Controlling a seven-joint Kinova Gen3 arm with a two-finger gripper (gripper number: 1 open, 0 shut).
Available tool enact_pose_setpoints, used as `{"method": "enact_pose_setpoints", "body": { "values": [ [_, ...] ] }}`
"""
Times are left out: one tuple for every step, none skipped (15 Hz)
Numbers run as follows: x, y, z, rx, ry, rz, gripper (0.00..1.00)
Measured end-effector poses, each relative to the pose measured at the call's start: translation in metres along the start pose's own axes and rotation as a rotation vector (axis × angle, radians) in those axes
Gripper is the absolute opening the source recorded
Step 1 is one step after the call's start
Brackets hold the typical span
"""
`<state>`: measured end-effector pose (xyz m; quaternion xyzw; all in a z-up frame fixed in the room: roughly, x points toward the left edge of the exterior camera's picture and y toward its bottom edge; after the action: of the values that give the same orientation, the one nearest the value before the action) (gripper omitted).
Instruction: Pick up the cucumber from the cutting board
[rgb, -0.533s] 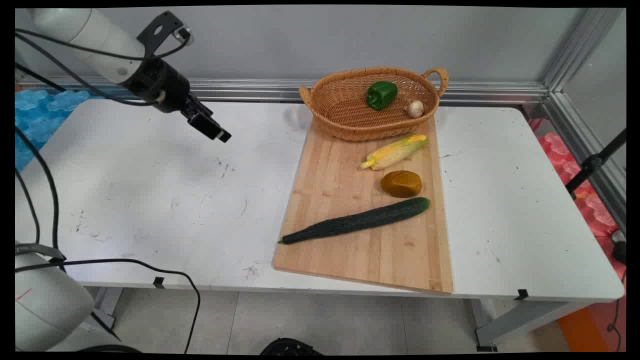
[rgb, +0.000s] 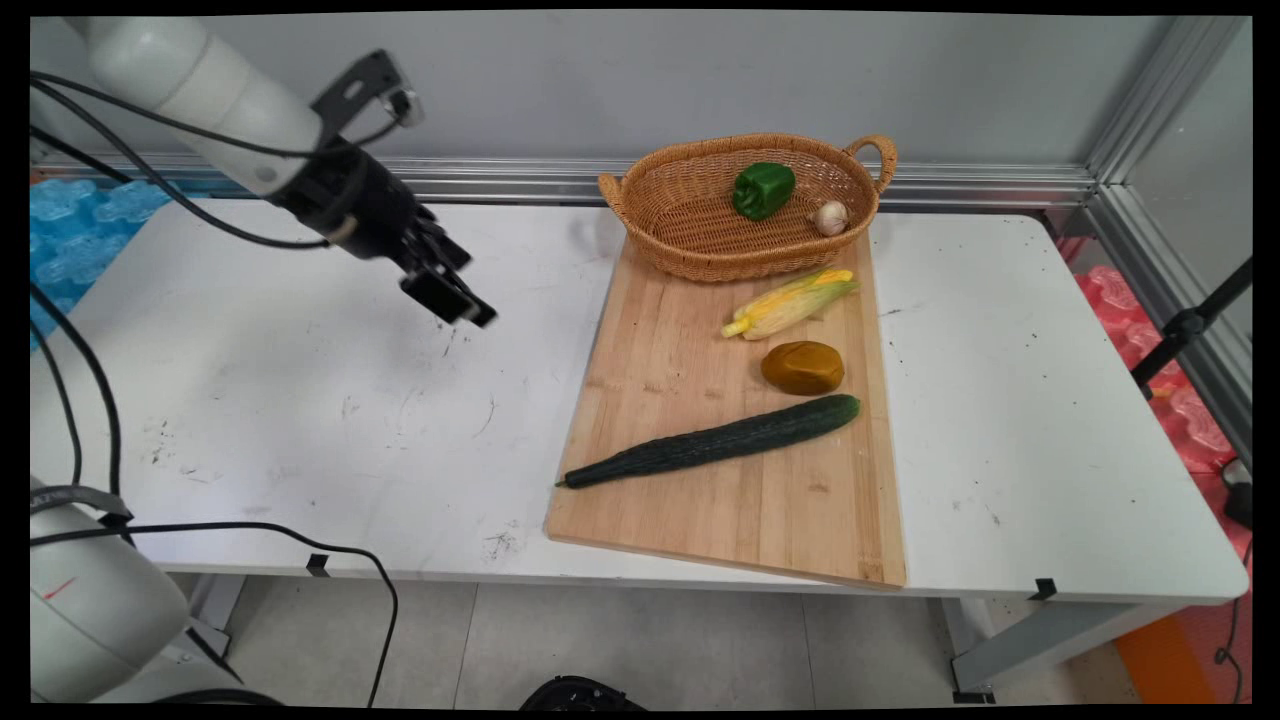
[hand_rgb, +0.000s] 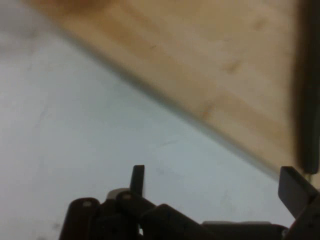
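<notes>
I will next add the long dark green cucumber to the wicker basket (rgb: 696, 218), so my gripper will grab the cucumber by its middle (rgb: 713, 445).
My black gripper (rgb: 452, 295) hangs above the bare white table (rgb: 300, 400), left of a wooden cutting board (rgb: 680, 400), and holds nothing. In the hand view the gripper (hand_rgb: 215, 187) is open, its fingers (hand_rgb: 138, 179) wide apart over the table, with the board (hand_rgb: 200, 55) across the top. A long dark cucumber (rgb: 712, 442) lies across the board and shows as a dark band, the cucumber (hand_rgb: 307, 100), at the hand view's right edge. Above it on the board lie a brown potato (rgb: 803, 367) and a corn cob (rgb: 790, 303).
A wicker basket (rgb: 690, 235) stands at the board's far end, holding a green pepper (rgb: 763, 189) and a small pale garlic bulb (rgb: 832, 217). Black cables (rgb: 90, 350) hang at the left. A metal rail (rgb: 500, 178) runs along the wall.
The gripper has moved to the right and lower, closer to the cutting board. Nothing on the board or in the basket has shifted.
</notes>
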<state>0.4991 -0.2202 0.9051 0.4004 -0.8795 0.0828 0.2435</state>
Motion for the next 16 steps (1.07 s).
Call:
{"method": "enact_pose_setpoints", "body": {
  "values": [
    [0.006, 0.008, 0.007, -0.022, -0.001, 0.024, 1.00],
    [0.011, 0.015, 0.013, -0.039, -0.004, 0.043, 1.00],
    [0.017, 0.024, 0.021, -0.059, -0.006, 0.064, 1.00],
    [0.023, 0.031, 0.030, -0.076, -0.008, 0.083, 1.00],
    [0.028, 0.038, 0.038, -0.088, -0.012, 0.099, 1.00],
    [0.032, 0.043, 0.044, -0.098, -0.013, 0.111, 1.00],
    [0.037, 0.048, 0.051, -0.106, -0.016, 0.121, 1.00],
    [0.040, 0.052, 0.057, -0.113, -0.018, 0.127, 1.00],
    [0.045, 0.058, 0.066, -0.121, -0.022, 0.137, 1.00],
    [0.052, 0.065, 0.078, -0.129, -0.026, 0.148, 1.00],
    [0.058, 0.071, 0.089, -0.135, -0.030, 0.156, 1.00],
    [0.063, 0.076, 0.099, -0.138, -0.034, 0.163, 1.00],
    [0.069, 0.082, 0.110, -0.140, -0.039, 0.169, 1.00],
    [0.074, 0.088, 0.121, -0.139, -0.044, 0.174, 1.00],
    [0.078, 0.093, 0.130, -0.138, -0.049, 0.178, 1.00],
    [0.083, 0.099, 0.141, -0.136, -0.055, 0.182, 1.00]
  ]
}}
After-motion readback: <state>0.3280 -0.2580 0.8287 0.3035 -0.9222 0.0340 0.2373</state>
